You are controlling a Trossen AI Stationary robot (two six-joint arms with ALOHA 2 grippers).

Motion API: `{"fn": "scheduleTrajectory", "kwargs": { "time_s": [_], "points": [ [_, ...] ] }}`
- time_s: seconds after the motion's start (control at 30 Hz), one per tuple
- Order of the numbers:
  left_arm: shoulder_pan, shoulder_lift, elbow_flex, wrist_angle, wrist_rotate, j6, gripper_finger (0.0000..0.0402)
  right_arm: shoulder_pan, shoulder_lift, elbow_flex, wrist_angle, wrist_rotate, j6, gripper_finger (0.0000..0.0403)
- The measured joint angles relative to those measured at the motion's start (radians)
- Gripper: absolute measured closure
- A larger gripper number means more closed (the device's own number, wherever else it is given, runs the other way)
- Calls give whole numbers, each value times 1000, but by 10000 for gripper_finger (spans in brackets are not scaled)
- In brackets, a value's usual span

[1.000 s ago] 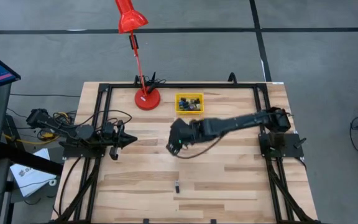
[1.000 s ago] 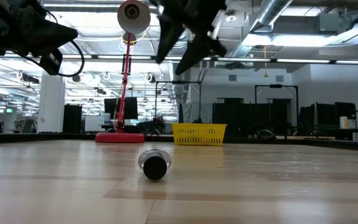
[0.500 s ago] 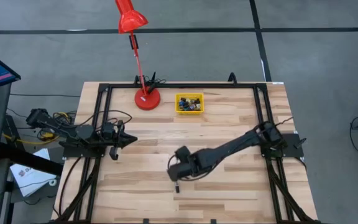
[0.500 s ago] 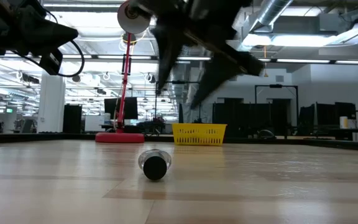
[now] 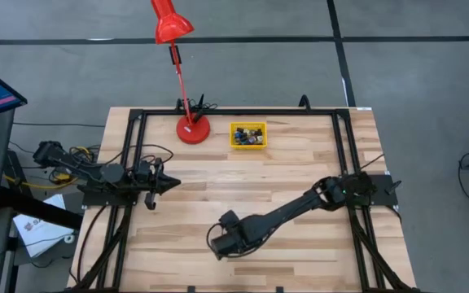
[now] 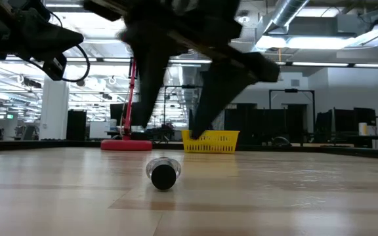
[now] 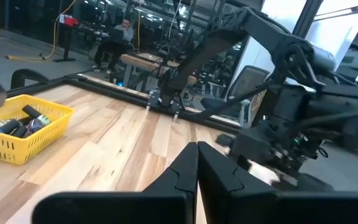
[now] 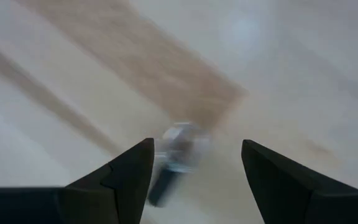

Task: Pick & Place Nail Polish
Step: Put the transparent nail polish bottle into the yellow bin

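My right gripper takes hold of the nail polish bottle by its dark cap (image 8: 161,186) next, to put it in the yellow bin.
A single small nail polish bottle (image 6: 163,174) lies on its side on the table near the front edge, its dark cap toward the low camera. It also shows in the right wrist view (image 8: 178,152). My right gripper (image 5: 216,244) hangs open just above it, its fingers (image 6: 140,98) standing either side of the bottle without touching it; in the high view the gripper hides the bottle. Several more bottles lie in the yellow bin (image 5: 248,135). My left gripper (image 5: 169,185) is shut and empty at the table's left.
The red desk lamp stands on its round base (image 5: 193,129) at the back, left of the yellow bin (image 6: 210,140). Black frame rails run along the table's left, right and far edges. Bare wood lies all around the lone bottle.
My right gripper has swung from the table's middle toward the near edge and come down over the lone bottle, staying open. The bottle has not moved.
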Motion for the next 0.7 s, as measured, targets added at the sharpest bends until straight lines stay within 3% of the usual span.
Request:
{"fn": "scheduleTrajectory", "kwargs": {
  "time_s": [0.27,0.7],
  "points": [
    [0,37,0,16,1,0,401,39,103,165,-108,-44,36,171],
    [1,67,0,26,6,0,401,55,120,165,-76,-49,59,193]
  ]
}}
